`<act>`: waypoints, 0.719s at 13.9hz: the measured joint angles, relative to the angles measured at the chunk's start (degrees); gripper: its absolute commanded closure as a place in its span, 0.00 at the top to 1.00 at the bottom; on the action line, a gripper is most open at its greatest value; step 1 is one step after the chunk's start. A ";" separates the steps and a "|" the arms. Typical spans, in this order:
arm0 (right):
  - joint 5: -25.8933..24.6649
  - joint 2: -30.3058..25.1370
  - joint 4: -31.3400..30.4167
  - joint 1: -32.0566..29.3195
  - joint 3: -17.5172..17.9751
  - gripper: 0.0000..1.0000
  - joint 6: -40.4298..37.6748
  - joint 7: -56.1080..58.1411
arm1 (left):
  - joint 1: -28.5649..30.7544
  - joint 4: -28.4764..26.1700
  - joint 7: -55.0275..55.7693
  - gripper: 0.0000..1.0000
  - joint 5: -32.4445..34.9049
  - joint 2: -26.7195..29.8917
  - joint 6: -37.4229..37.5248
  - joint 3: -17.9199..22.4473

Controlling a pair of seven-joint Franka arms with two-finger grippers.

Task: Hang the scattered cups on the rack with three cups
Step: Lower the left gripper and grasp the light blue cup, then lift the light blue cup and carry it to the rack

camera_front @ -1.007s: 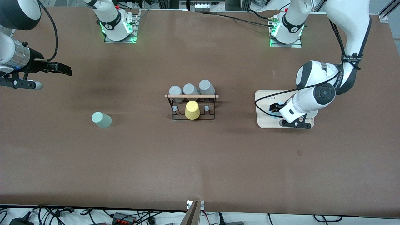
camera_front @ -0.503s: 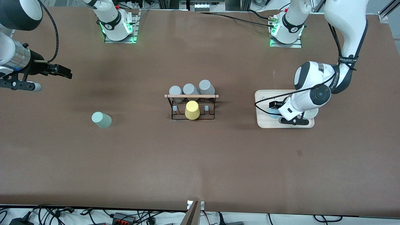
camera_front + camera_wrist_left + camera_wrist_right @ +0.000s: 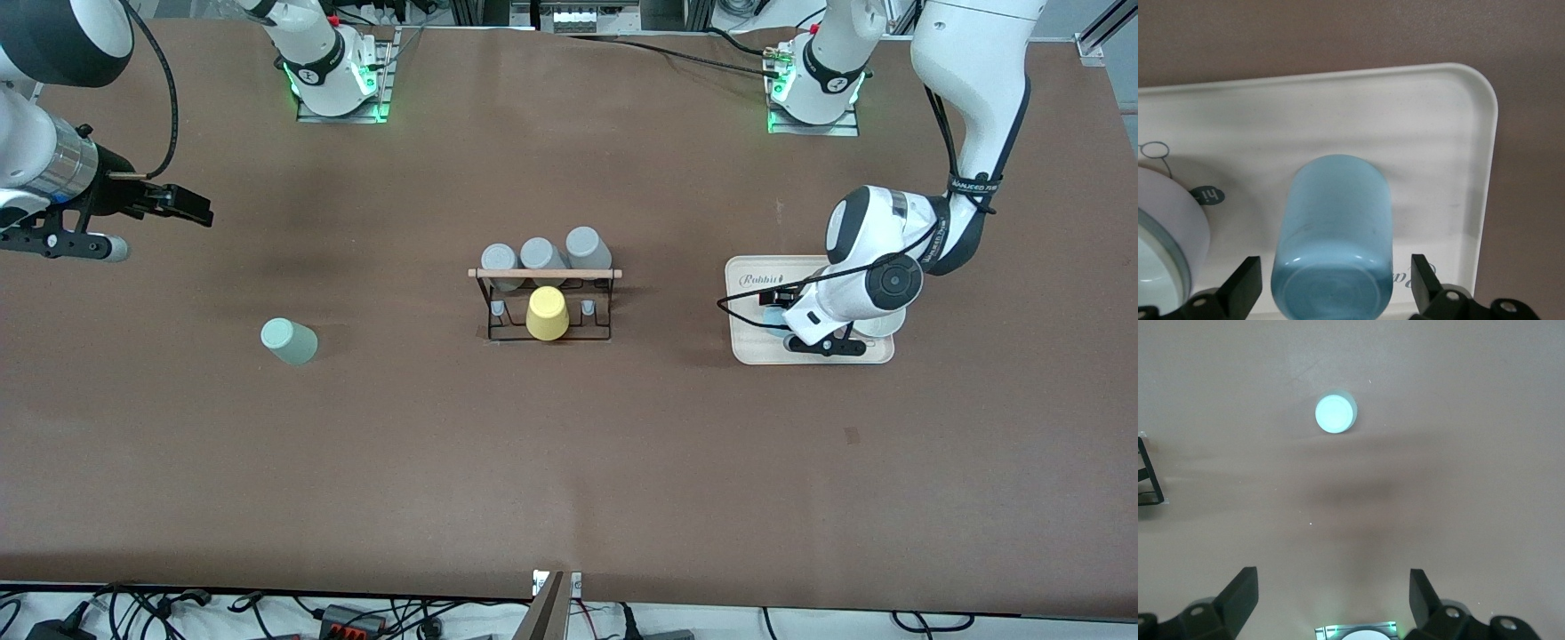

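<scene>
My left gripper should close now, and it would hold the cup. Its fingers are on either side of the light blue cup's base end (image 3: 1332, 287).
The light blue cup (image 3: 1333, 233) sits on the cream tray (image 3: 813, 354) toward the left arm's end of the table, its base facing the left wrist camera. My left gripper (image 3: 1335, 283) is low over the tray (image 3: 1431, 127) and open. One of its fingers (image 3: 1245, 287) stands on each side of the cup, with a narrow gap to it. The pale mint green cup (image 3: 289, 341) stands alone on the table toward the right arm's end. My right gripper (image 3: 191, 206) hangs open and empty above the table near that end, with the mint cup (image 3: 1335, 413) in its wrist view. The black wire rack (image 3: 545, 331) with its wooden rod (image 3: 545, 273) is at mid-table.
A yellow cup (image 3: 547, 313) hangs on the rack's side nearer the front camera. Three grey cups (image 3: 540, 255) hang on its side nearer the robots' bases. A white round dish (image 3: 1171, 220) sits on the tray beside the blue cup. A rack corner (image 3: 1148, 480) shows in the right wrist view.
The left arm has come down and its gripper has slid over the tray until its fingers flank the blue cup. The right gripper has drifted slightly toward mid-table.
</scene>
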State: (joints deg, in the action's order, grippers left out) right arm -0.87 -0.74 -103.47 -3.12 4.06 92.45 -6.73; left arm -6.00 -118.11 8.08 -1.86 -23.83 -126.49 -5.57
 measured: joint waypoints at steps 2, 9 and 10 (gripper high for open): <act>0.00 0.00 0.00 0.00 0.00 1.00 0.09 0.00 | 0.00 0.04 0.04 0.65 0.00 -0.06 -0.05 0.00; 0.00 0.00 -0.06 -0.02 -0.10 1.00 0.10 0.01 | 0.41 3.69 1.12 0.36 0.00 -0.03 0.18 0.08; 0.00 0.00 -0.11 -0.02 -0.10 1.00 0.03 0.10 | 0.43 5.62 1.46 0.36 -0.01 0.08 1.67 0.08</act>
State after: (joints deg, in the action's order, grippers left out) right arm -0.87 -0.74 -103.58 -3.14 3.95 92.49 -6.63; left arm -5.57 -112.50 9.53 -1.87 -23.74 -124.83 -5.50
